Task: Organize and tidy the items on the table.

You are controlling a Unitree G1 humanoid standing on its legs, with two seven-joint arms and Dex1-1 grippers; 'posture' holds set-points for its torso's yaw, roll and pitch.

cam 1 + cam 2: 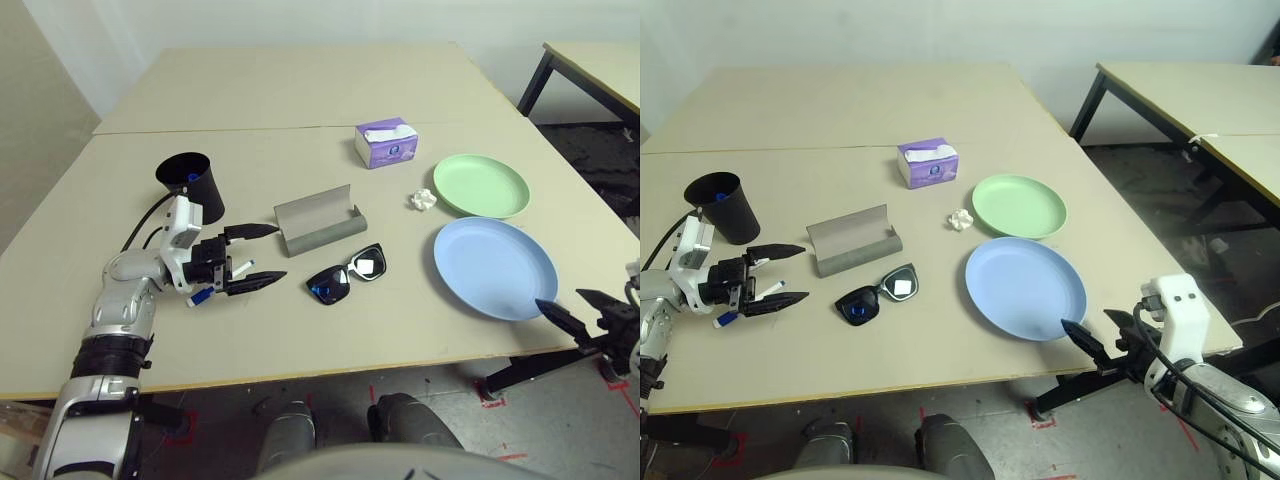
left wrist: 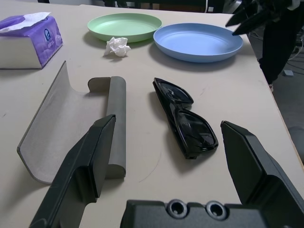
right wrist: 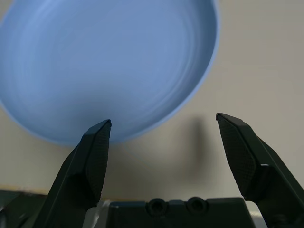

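I should move my right gripper forward and down before I close it on the blue plate. The plate has its rim (image 1: 549,279) slanting across ahead of my open fingers.
On the beige table (image 1: 300,90) my left gripper (image 1: 280,252) hangs open, pointing at the black sunglasses (image 1: 345,274) and the open grey glasses case (image 1: 318,222), touching neither. A white marker (image 1: 212,287) with a blue end lies on the table under the gripper's base. Behind it stands the black cup (image 1: 190,183) with something blue inside. The purple tissue box (image 1: 385,142), the white paper wad (image 1: 424,199), the light-green plate (image 1: 480,185) and the light-blue plate (image 1: 495,267) sit to the right. My right gripper (image 1: 1087,320) is open at the blue plate's near rim (image 3: 142,133).
A seam crosses the table behind the tissue box. A separate dark-legged table (image 1: 590,60) stands at the back right. The blue plate lies close to the table's front edge, and the floor beyond that edge shows red tape marks.
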